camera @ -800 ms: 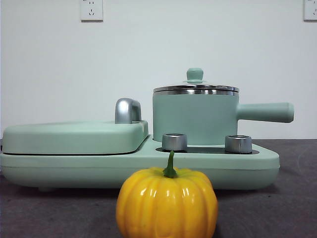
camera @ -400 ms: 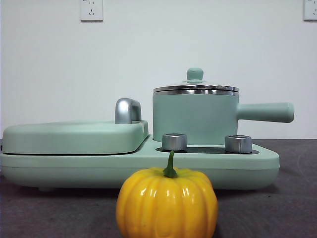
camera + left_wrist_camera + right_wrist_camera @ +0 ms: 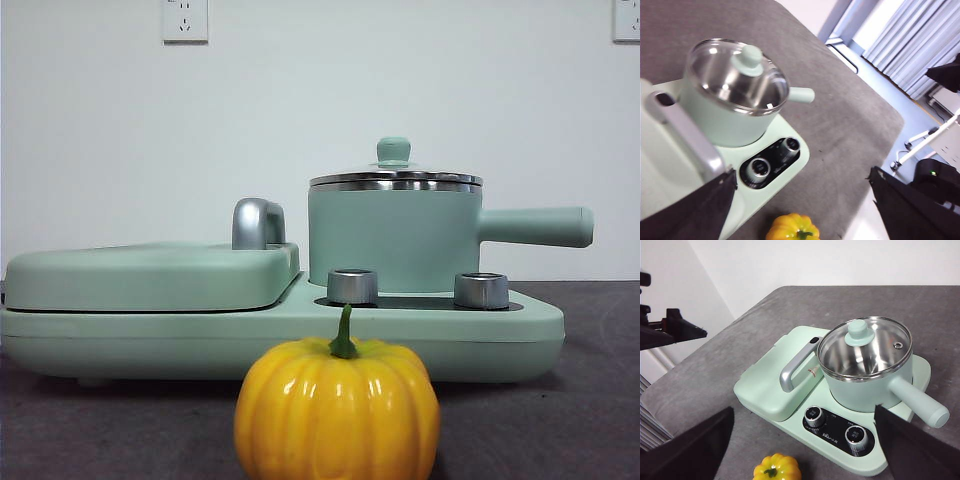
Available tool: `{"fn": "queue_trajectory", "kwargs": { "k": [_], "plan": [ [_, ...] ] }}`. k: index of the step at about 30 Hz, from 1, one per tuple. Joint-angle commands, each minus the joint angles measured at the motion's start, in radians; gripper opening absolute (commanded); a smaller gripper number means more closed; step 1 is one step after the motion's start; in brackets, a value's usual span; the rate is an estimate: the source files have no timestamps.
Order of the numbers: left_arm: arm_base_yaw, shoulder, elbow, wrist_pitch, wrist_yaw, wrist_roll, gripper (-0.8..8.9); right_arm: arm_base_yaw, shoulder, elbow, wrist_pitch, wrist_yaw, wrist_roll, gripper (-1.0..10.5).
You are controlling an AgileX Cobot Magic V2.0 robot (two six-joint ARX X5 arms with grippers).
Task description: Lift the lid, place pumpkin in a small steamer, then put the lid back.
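Observation:
The small steamer [image 3: 390, 240] needs to be uncovered for the pumpkin. Next, my left gripper should take hold of the glass lid by its mint-green knob [image 3: 393, 151].
The yellow-orange pumpkin [image 3: 337, 415] sits on the grey table in front of the cooker, also visible in both wrist views [image 3: 792, 229] [image 3: 776, 467]. The mint-green small steamer [image 3: 390, 240] [image 3: 725, 120] [image 3: 865, 390] stands on the cooker's right half, its long handle [image 3: 535, 227] pointing right. The glass lid [image 3: 395, 180] [image 3: 735, 75] [image 3: 865, 347] rests on it, green knob up. My left gripper [image 3: 802, 175] and right gripper [image 3: 804, 412] both hover open high above the table, holding nothing. Neither arm shows in the front view.
The wide mint-green cooker [image 3: 300, 335] carries a flat cover [image 3: 150, 275] with a chrome handle [image 3: 257, 222] on its left half and two silver knobs [image 3: 352, 286] [image 3: 481, 290] in front of the small steamer. The table edge [image 3: 865, 165] lies to the right of the cooker.

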Motion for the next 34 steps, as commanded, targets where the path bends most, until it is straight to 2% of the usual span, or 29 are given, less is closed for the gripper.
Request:
{"fn": "queue_trajectory", "kwargs": {
  "k": [1, 4, 8, 14, 16, 18, 25, 34],
  "plan": [
    [-0.029, 0.058, 0.054, 0.016, -0.001, 0.014, 4.42, 0.002, 0.006, 0.016, 0.006, -0.001, -0.007, 4.5],
    [-0.061, 0.138, 0.108, 0.015, -0.01, 0.034, 4.42, 0.002, 0.006, 0.016, 0.006, -0.002, -0.007, 4.5],
    [-0.109, 0.261, 0.201, 0.009, -0.077, 0.084, 4.42, 0.002, 0.006, 0.016, 0.006, -0.002, -0.007, 4.5],
    [-0.188, 0.47, 0.395, -0.022, -0.245, 0.163, 4.5, 0.002, 0.006, 0.016, 0.006, -0.002, -0.003, 4.5],
    [-0.216, 0.541, 0.462, -0.025, -0.303, 0.182, 4.8, 0.002, 0.006, 0.016, 0.006, -0.002, -0.003, 4.5],
    [-0.234, 0.599, 0.516, -0.021, -0.335, 0.196, 4.82, 0.002, 0.006, 0.016, 0.006, -0.002, -0.003, 4.5],
    [-0.281, 0.777, 0.649, 0.032, -0.413, 0.232, 4.82, 0.002, 0.006, 0.016, 0.006, -0.002, 0.013, 4.5],
    [-0.298, 0.908, 0.651, 0.176, -0.438, 0.243, 4.66, 0.002, 0.006, 0.016, 0.005, -0.002, 0.015, 4.5]
  ]
}}
